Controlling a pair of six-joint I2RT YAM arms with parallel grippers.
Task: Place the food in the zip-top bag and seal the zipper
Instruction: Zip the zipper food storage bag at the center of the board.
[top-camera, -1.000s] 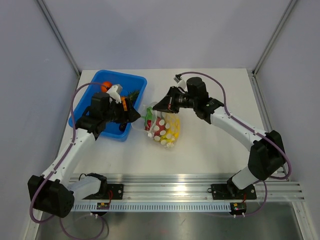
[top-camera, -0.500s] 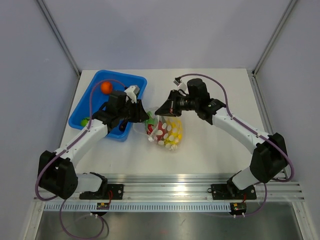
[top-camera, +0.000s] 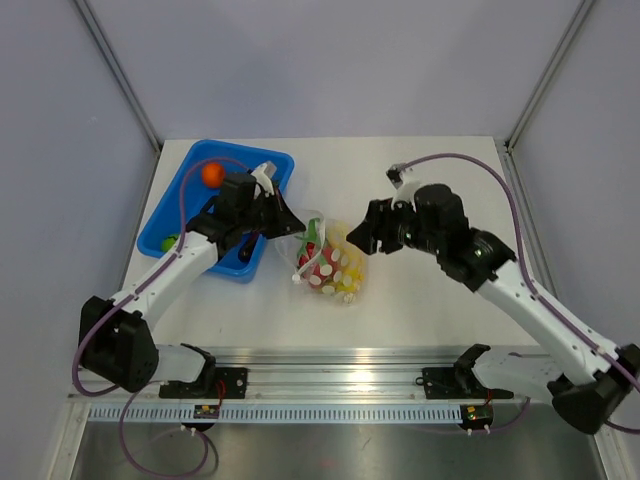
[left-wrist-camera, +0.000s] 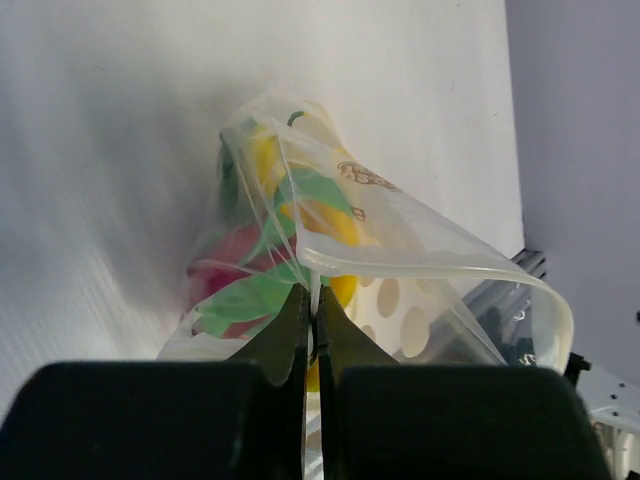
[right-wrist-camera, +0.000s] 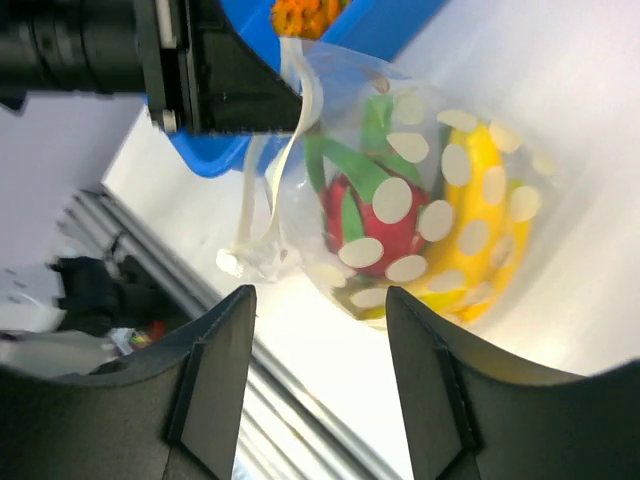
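I need to grab the white end of the bag's zipper (top-camera: 297, 278) with my right gripper next, which frees my left gripper to regrip for sealing the zipper.
The clear zip-top bag (top-camera: 335, 268) lies at mid-table with red, yellow and green food (top-camera: 322, 262) inside. My left gripper (top-camera: 292, 223) is at the bag's left end, shut on the zipper edge. In the left wrist view its tips (left-wrist-camera: 313, 295) pinch the pale zipper strip (left-wrist-camera: 440, 268), with the bag (left-wrist-camera: 400, 230) bulging beyond. My right gripper (top-camera: 358, 236) hovers open just right of the bag, holding nothing. The right wrist view shows this open gripper (right-wrist-camera: 320, 300) near the dotted bag (right-wrist-camera: 440, 190), red food (right-wrist-camera: 385, 225) and yellow food (right-wrist-camera: 490, 230).
The blue bin (top-camera: 200, 215) stands at the back left, with an orange piece (top-camera: 211, 173) and a green piece (top-camera: 170, 240) in it. A metal rail (top-camera: 370, 365) runs along the near edge. Grey walls close off the sides and back.
My left gripper came from the bin to the bag's edge and shut on it. My right gripper opened, let go of the bag and drew back to the right.
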